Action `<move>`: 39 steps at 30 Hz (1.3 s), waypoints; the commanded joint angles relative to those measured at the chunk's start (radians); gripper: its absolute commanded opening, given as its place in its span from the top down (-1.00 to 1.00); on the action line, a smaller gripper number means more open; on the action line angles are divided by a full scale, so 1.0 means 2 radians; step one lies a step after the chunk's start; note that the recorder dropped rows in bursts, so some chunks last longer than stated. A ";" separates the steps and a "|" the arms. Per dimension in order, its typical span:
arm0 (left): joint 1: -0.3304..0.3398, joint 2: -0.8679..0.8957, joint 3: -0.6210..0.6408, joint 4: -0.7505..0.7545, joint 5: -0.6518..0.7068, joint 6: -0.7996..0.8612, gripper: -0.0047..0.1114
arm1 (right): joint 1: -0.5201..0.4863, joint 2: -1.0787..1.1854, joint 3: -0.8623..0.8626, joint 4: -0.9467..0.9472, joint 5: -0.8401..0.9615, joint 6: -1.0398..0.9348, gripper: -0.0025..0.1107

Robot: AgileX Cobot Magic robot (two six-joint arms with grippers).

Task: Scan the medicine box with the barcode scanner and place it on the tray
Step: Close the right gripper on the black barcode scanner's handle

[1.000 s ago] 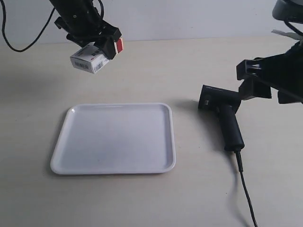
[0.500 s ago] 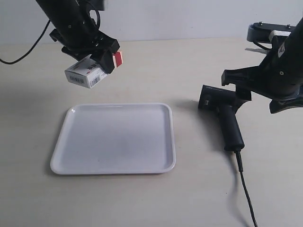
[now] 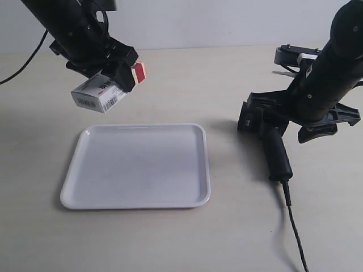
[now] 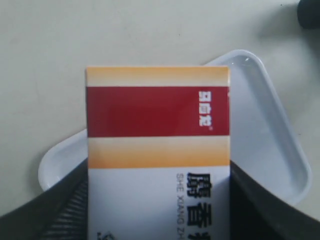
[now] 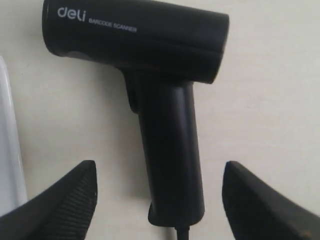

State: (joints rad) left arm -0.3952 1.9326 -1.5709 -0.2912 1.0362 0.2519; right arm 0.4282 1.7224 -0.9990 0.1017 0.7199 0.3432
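Note:
The scanner's long head is wider than my open fingers, so my right gripper will next grab the slim handle [image 3: 275, 150] [image 5: 169, 135] just below the head.
The medicine box [image 3: 97, 94], white with a red and tan band, hangs in the air beyond the tray's far left corner, barcode end facing outward. My left gripper [image 3: 116, 72] is shut on the medicine box [image 4: 157, 145], one black finger [image 4: 65, 205] on each side. The white tray [image 3: 136, 165] lies flat on the table, and part of the tray [image 4: 272, 145] shows under the box. The black barcode scanner [image 3: 275, 152] lies on its side to the tray's right. My right gripper [image 5: 159, 172] hovers open over the scanner [image 5: 170, 130], its fingers astride the handle without touching it.
The scanner's thin black cable [image 3: 296, 229] runs from the handle's end toward the table's near edge. The beige tabletop [image 3: 227, 73] stretches between the two arms. A black cable [image 3: 22, 65] hangs behind the left arm.
My left gripper has carried the box toward the front, closer to the tray. My right arm has swung in from the right and come down over the scanner's handle.

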 commanded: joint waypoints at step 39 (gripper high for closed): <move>-0.003 -0.019 0.022 -0.034 0.002 0.017 0.92 | -0.012 0.109 -0.033 0.002 -0.070 -0.005 -0.16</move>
State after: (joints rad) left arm -0.3952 1.9075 -1.5325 -0.3451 1.0459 0.2822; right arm 0.4089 1.9288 -1.0594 0.1099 0.5778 0.3441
